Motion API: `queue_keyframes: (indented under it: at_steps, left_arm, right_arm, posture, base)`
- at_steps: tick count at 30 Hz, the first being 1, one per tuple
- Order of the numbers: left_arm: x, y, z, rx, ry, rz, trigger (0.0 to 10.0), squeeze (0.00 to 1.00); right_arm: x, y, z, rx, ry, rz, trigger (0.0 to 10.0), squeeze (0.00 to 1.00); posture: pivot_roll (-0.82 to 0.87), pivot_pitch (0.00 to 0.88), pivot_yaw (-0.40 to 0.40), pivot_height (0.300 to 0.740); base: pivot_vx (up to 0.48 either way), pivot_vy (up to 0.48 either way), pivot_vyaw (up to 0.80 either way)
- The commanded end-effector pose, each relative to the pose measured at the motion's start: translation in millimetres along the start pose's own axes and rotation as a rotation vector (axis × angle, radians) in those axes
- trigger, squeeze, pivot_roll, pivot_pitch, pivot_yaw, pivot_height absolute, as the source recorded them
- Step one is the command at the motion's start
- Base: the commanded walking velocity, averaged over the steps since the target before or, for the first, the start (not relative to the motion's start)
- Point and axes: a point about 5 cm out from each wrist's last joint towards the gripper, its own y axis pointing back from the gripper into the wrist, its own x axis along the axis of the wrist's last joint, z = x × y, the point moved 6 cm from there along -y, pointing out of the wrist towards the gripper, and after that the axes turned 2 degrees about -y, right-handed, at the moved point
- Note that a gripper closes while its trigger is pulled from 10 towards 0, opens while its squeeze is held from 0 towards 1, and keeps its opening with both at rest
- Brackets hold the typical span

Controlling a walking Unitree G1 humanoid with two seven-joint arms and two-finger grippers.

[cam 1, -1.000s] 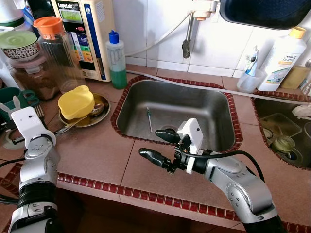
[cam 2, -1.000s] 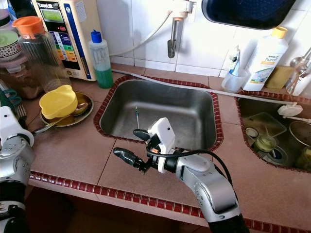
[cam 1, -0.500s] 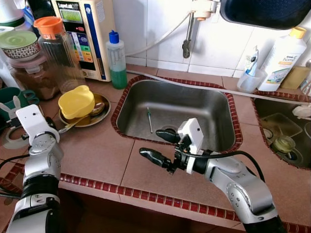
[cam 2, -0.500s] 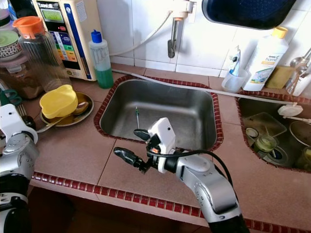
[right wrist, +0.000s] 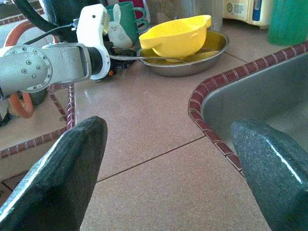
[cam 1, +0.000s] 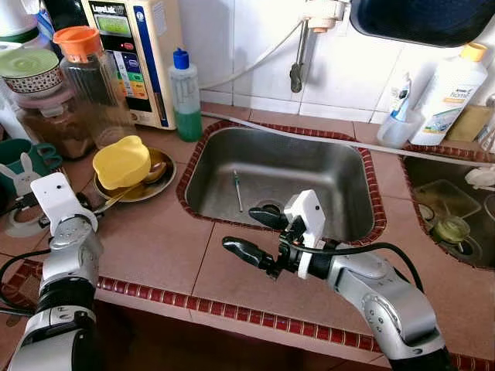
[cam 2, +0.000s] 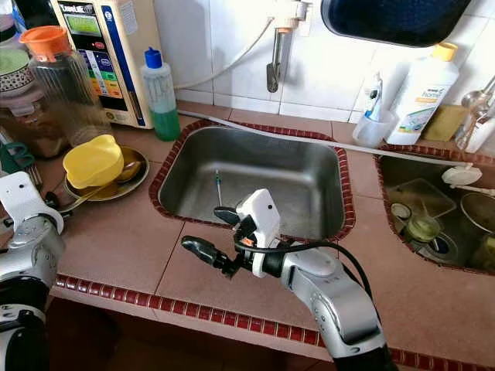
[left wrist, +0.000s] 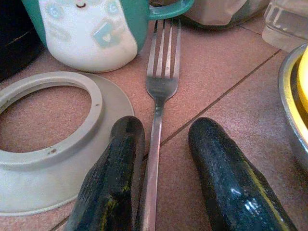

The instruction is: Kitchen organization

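Note:
Next, my left gripper picks up the fork by its slim handle [left wrist: 154, 151], since the fork's pointed teeth lie beside the bunny mug [left wrist: 91, 29].
A steel fork [left wrist: 161, 82] lies on the tiled counter, tines toward a teal and white bunny mug [left wrist: 91, 29]. My left gripper [left wrist: 166, 127] is open and low over the counter, one black finger on each side of the fork's handle; the left finger [left wrist: 113, 178] sits close against it. The left wrist [cam 1: 56, 202] is at the counter's left edge. My right gripper [cam 1: 241, 230] hovers open and holds nothing, above the counter in front of the steel sink [cam 1: 340, 166]. A yellow bowl [cam 1: 121, 161] rests in a metal plate [cam 1: 161, 184] with a spoon.
A grey ring [left wrist: 48, 139] lies beside the fork. A thin utensil [cam 1: 237, 189] lies in the sink. Behind stand a green soap bottle [cam 1: 186, 97], an orange-lidded jar [cam 1: 93, 77], a water machine [cam 1: 135, 54] and a white bottle [cam 1: 448, 93]. A second basin [cam 1: 456, 209] is at right.
My left wrist has shifted a little to the right and lower, by the plate. The right arm has barely moved.

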Motion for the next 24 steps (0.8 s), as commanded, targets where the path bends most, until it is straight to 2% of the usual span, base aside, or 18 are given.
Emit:
queue_keyframes:
  at_steps: [1,2,3,9,24]
  left_arm:
    - [-2.6,-1.0,0.5,-0.005,-0.019,-0.014,3.5,0.00]
    - [-2.9,-0.8,1.3,-0.009,-0.018,-0.014,1.4,0.00]
    - [-3.0,-0.5,2.3,-0.012,-0.014,-0.013,0.0,0.00]
    - [-2.4,0.0,6.2,-0.024,-0.004,-0.009,0.0,0.00]
    - [-1.2,4.1,7.3,-0.020,0.010,0.016,0.0,0.00]
  right_arm:
    - [3.4,1.0,-3.3,0.006,0.014,0.001,10.0,0.00]
    - [3.3,1.3,-3.4,0.007,0.015,0.001,10.0,0.00]
    - [3.4,1.7,-3.7,0.009,0.014,0.000,10.0,0.00]
    - [7.3,2.8,-14.9,0.076,0.000,0.009,10.0,0.00]
    - [7.6,2.9,-14.0,0.078,-0.003,0.005,10.0,0.00]
  posture:
    - [0.06,0.046,0.016,0.740]
    - [0.06,0.046,0.016,0.740]
    - [0.06,0.047,0.016,0.740]
    - [0.06,0.048,0.013,0.740]
    - [0.06,0.047,0.008,0.740]
  base:
    - [0.000,0.000,0.00]
    - [0.000,0.000,0.00]
    - [0.000,0.000,0.00]
    - [0.000,0.000,0.00]
    - [0.000,0.000,0.00]
